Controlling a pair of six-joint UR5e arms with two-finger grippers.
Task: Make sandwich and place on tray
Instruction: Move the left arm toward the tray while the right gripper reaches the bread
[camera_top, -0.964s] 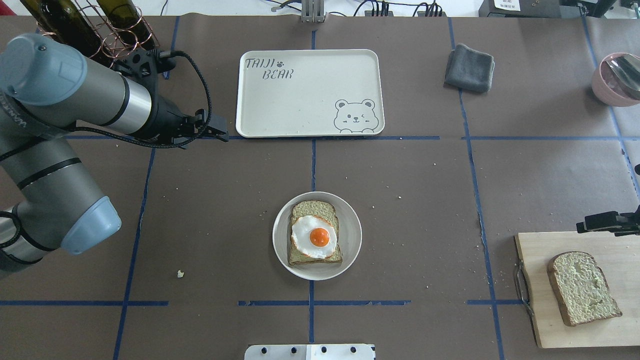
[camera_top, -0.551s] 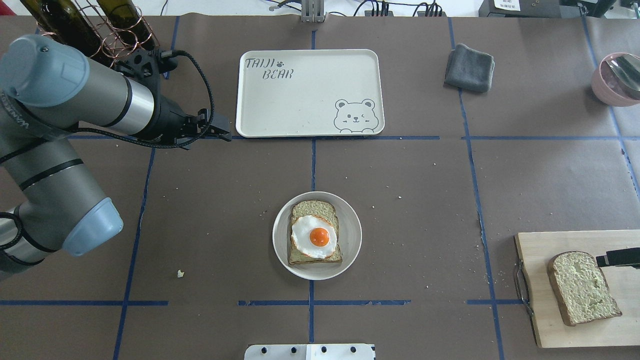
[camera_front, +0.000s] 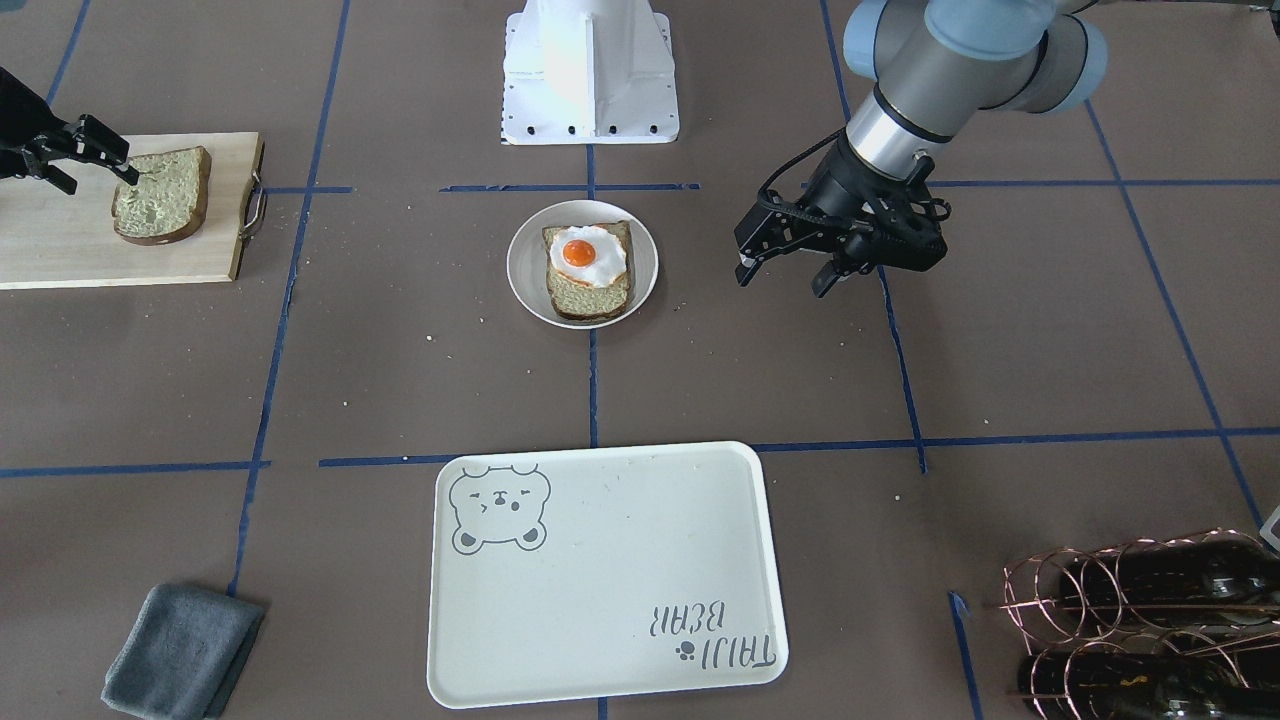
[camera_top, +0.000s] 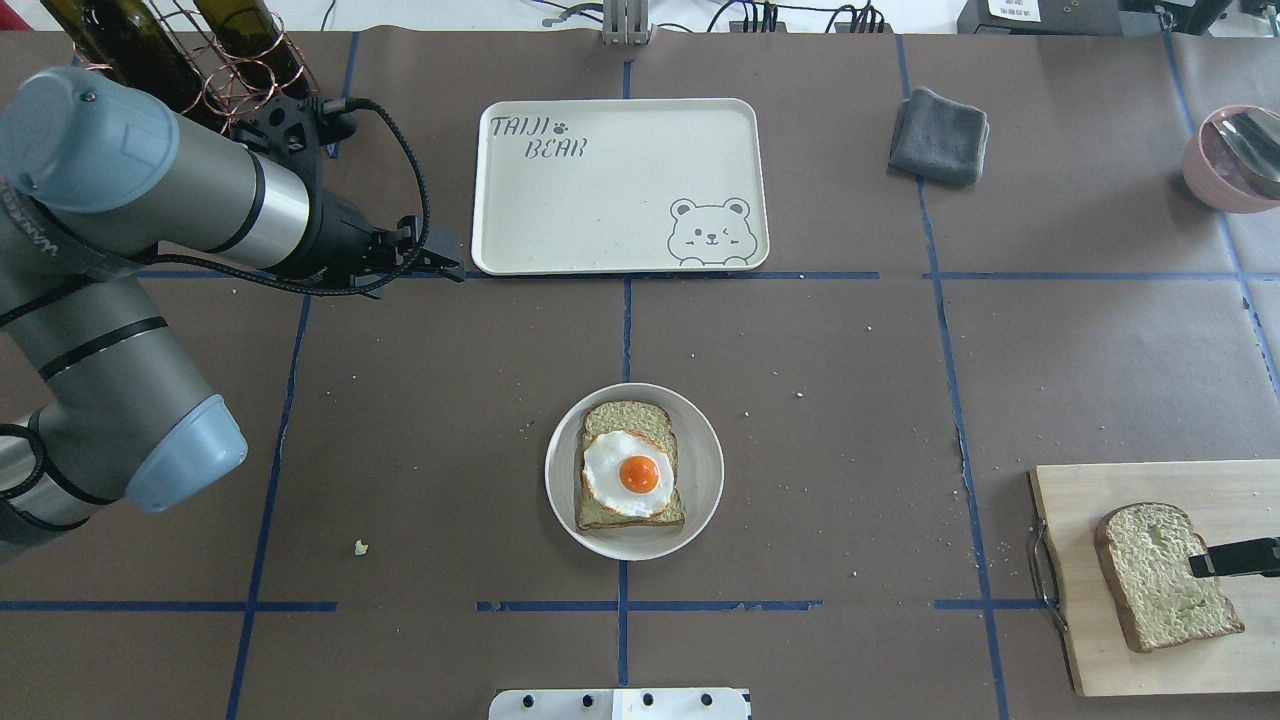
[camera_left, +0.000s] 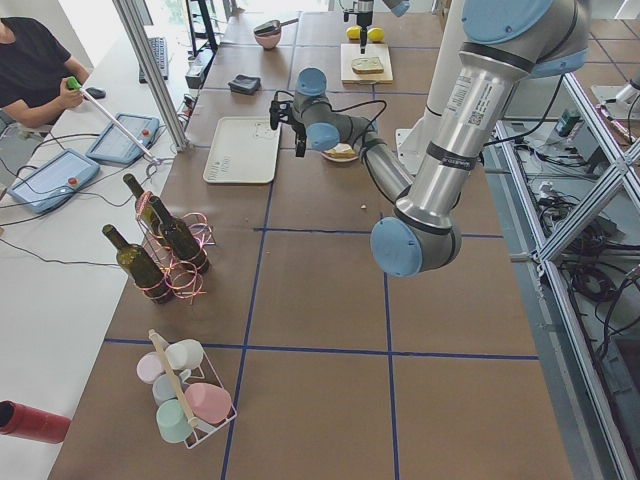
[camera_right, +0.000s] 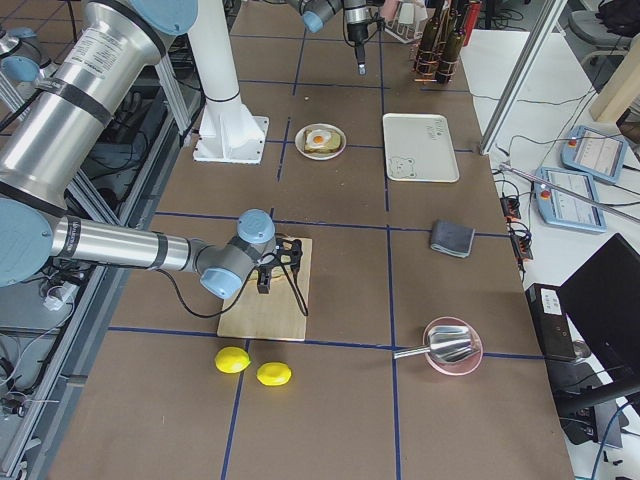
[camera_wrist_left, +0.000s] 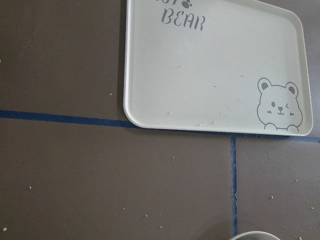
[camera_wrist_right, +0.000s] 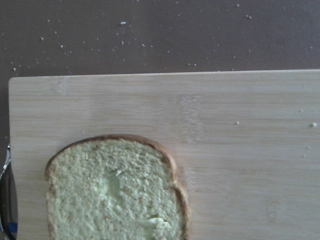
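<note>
My right gripper takes hold of the slice by its crust edge (camera_front: 170, 155) next, to top the egg-covered bread (camera_front: 584, 271) and close the sandwich.
One bread slice topped with the fried egg (camera_top: 630, 472) lies on a small round white plate (camera_top: 700, 470) mid-table; it also shows in the front view (camera_front: 588, 262). The second bread slice (camera_top: 1160, 575) lies on the wooden cutting board (camera_top: 1120, 485) and fills the lower left of the right wrist view (camera_wrist_right: 115, 195). The cream bear tray (camera_top: 620, 180) sits bare at the far middle. My right gripper (camera_front: 98, 178) is open, with one fingertip over the right edge of the board's slice. My left gripper (camera_front: 780, 280) is open and empty, hovering beside the tray's near left corner (camera_wrist_left: 135, 112).
A folded grey cloth (camera_top: 940, 135) lies right of the tray. A pink bowl with a spoon (camera_top: 1235, 160) is at the far right edge. Wine bottles in a copper rack (camera_top: 200, 50) stand behind my left arm. Two lemons (camera_right: 255, 367) lie beside the board.
My right gripper has moved from beyond the board's far edge to over the bread slice on it. My left arm has barely shifted.
</note>
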